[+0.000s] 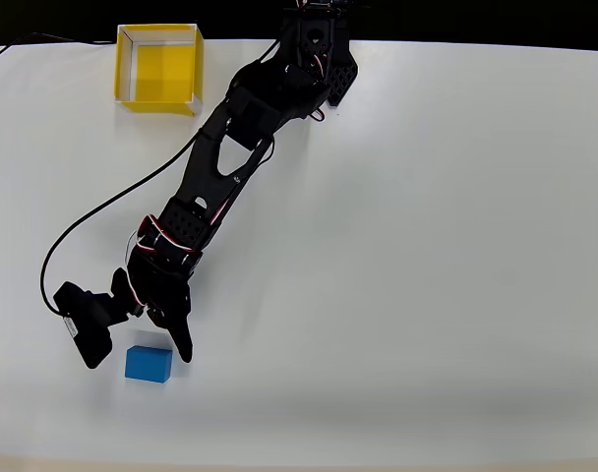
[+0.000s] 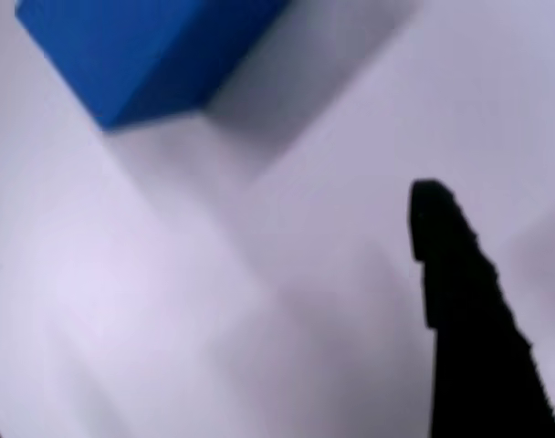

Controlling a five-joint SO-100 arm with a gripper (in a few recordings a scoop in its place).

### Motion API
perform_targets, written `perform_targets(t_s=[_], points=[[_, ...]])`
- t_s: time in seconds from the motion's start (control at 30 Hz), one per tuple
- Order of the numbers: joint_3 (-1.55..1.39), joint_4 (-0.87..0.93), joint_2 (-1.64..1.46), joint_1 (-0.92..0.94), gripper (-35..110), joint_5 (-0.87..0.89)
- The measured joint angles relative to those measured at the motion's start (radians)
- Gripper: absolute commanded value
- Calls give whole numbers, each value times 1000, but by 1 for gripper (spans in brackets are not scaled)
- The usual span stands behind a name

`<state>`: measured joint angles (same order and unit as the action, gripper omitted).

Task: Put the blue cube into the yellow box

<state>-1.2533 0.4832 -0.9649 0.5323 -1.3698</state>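
Note:
The blue cube (image 1: pixel 148 364) should go into the yellow box (image 1: pixel 159 67), so my gripper should next grab the cube by its two opposite sides.
The blue cube (image 1: pixel 148 364) lies on the white table near the front left in the overhead view. My black gripper (image 1: pixel 157 336) hangs just above and behind it, open, with one dark finger (image 1: pixel 180 341) reaching down past the cube's upper right corner. In the wrist view the blue cube (image 2: pixel 141 50) sits at the top left, outside the jaws, and one finger (image 2: pixel 460 301) shows at the right; the gripper (image 2: pixel 223 310) holds nothing. The yellow box (image 1: pixel 159 67) stands open-topped at the table's back left, far from the cube.
The arm's base (image 1: pixel 319 49) is mounted at the back edge, right of the box. A black cable (image 1: pixel 92 216) loops over the table left of the arm. The table's front edge runs well below the cube.

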Motion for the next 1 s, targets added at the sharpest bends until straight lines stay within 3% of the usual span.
perform_targets(t_s=[0.27, 0.53, 1.0], points=[[81, -170, 140, -2, 61, -239], [187, -232, 225, -2, 61, -370], [353, -322, 407, -2, 64, -368]])
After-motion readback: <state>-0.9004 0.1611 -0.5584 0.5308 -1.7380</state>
